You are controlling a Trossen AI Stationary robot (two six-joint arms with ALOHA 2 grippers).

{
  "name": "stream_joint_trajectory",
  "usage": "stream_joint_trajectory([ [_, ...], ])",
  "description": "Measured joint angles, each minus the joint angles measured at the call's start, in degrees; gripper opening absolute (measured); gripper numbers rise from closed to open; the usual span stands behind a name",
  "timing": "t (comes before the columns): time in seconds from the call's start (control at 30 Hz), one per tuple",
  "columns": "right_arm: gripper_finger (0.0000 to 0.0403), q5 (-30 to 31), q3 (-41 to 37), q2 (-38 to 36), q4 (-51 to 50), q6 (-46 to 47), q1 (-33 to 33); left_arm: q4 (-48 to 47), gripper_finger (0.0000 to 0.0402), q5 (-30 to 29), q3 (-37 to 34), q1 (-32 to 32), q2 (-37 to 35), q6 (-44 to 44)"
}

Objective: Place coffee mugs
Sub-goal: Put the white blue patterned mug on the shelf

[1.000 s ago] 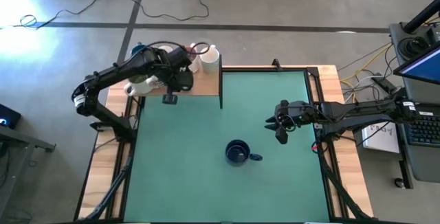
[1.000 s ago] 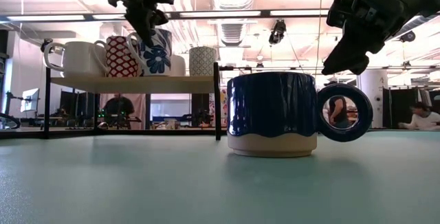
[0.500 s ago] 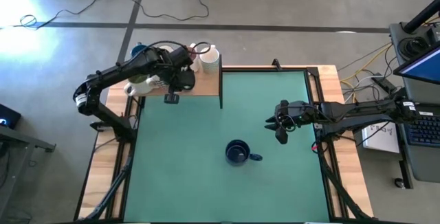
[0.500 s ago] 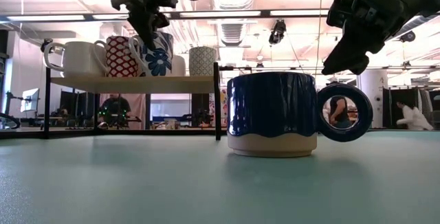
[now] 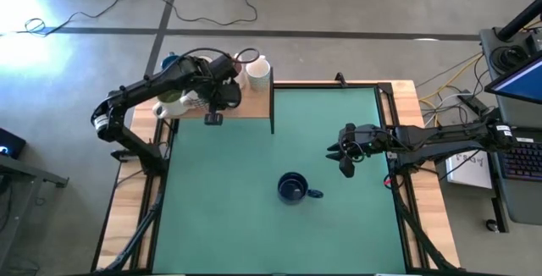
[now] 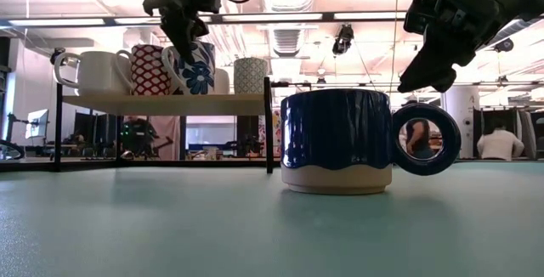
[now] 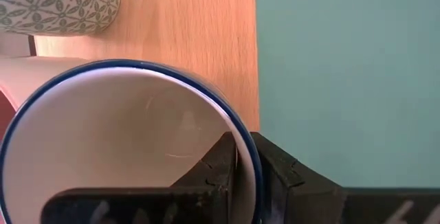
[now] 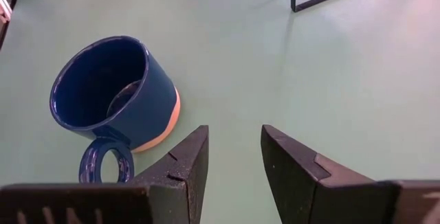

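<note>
My left gripper should open now, because the flowered mug's base is down on the wooden shelf inside the shelf's edge, and the mug would stay standing.
My left gripper is over the wooden shelf at the table's far left, shut on a white mug with a blue rim and blue flowers. Other mugs stand on the shelf: a white one, a red-patterned one and a green-patterned one. A dark blue mug stands upright on the green mat. My right gripper hangs open and empty above the mat, to the right of and beyond it. My left gripper pinches the flowered mug's rim, one finger inside and one outside the wall. The fingers come from above, pointing down. The mug is slightly tilted, its base at the shelf top; whether it rests there I cannot tell.
The shelf has a dark frame with an upright post at its right end. The green mat lies open around the blue mug. Cables and a monitor stand beyond the table's right edge. People show in the room behind.
My left gripper has shifted a little toward the table's right along the shelf with the flowered mug, which now leans slightly more.
</note>
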Motion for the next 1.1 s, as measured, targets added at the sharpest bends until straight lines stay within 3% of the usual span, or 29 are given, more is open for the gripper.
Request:
stream_joint_trajectory([
  [0.47,0.0123,-0.02,0.0,0.0,-0.01,0.0,-0.01,-1.11,0.0022,0.09,0.07,-0.04,-0.12,-0.69],
  [0.83,0.0123,-0.01,0.0,0.0,0.0,0.0,-0.02,-1.11,0.0061,0.09,0.09,-0.04,-0.15,-1.31],
  [1.1,0.0123,-0.02,0.0,0.0,-0.01,0.0,-0.01,-1.13,0.0064,1.42,0.09,-0.07,-0.95,-1.55],
])
